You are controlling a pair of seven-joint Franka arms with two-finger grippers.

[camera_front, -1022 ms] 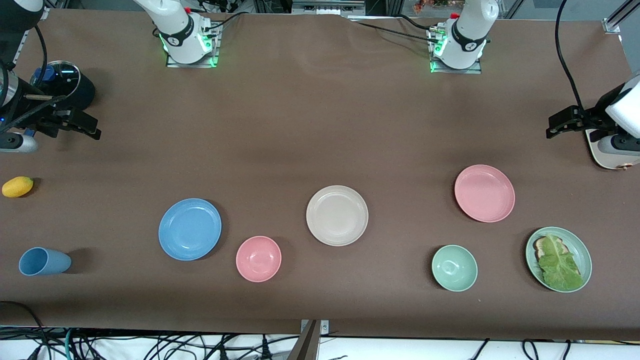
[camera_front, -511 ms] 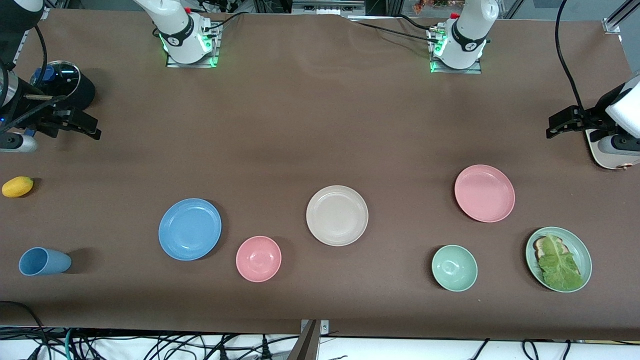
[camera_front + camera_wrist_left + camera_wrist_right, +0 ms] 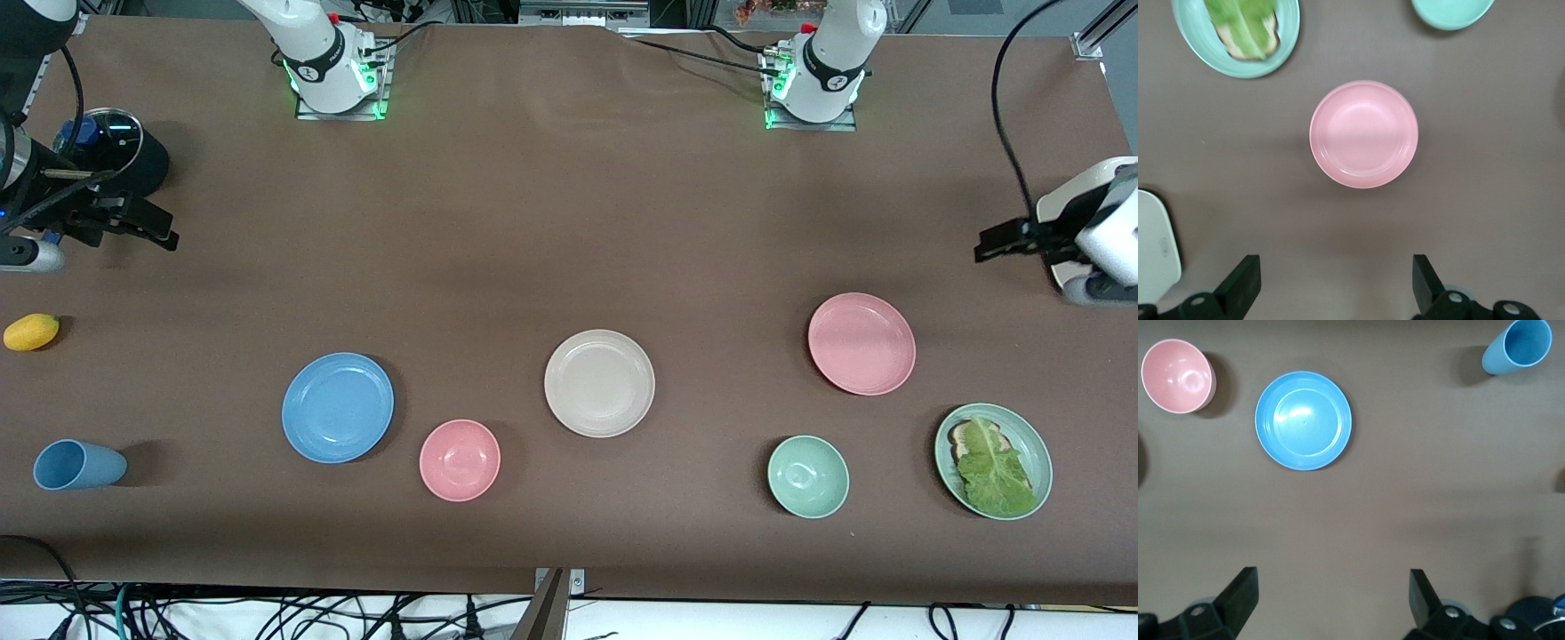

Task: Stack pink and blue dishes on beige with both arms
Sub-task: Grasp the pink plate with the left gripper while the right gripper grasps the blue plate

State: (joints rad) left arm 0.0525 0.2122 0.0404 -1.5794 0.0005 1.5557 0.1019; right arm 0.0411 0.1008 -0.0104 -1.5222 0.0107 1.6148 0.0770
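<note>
The left gripper grips the pink plate by its rim (image 3: 907, 318) next, to stack it on the beige plate (image 3: 599, 384).
The light blue plate (image 3: 338, 407) lies toward the right arm's end of the table, and in the right wrist view the blue plate (image 3: 1303, 420) is well clear of the fingers. The beige plate (image 3: 599, 383) sits mid-table with nothing on it. The pink plate (image 3: 861, 343) lies toward the left arm's end, and the left wrist view shows the pink plate (image 3: 1363, 133) ahead of the fingers. My left gripper (image 3: 985, 245) (image 3: 1335, 283) hangs open over bare table. My right gripper (image 3: 167, 236) (image 3: 1331, 600) is also open and holds nothing, over bare table.
A pink bowl (image 3: 460, 460) sits between the blue and beige plates, nearer the camera. A green bowl (image 3: 807, 476) and a green plate with lettuce (image 3: 993, 460) lie near the pink plate. A blue cup (image 3: 78, 465), a yellow fruit (image 3: 31, 332) and a black lidded pot (image 3: 111, 151) are at the right arm's end.
The left arm's wrist has turned and dropped slightly, and its gripper has shifted a little. The right arm and all the dishes are where they were.
</note>
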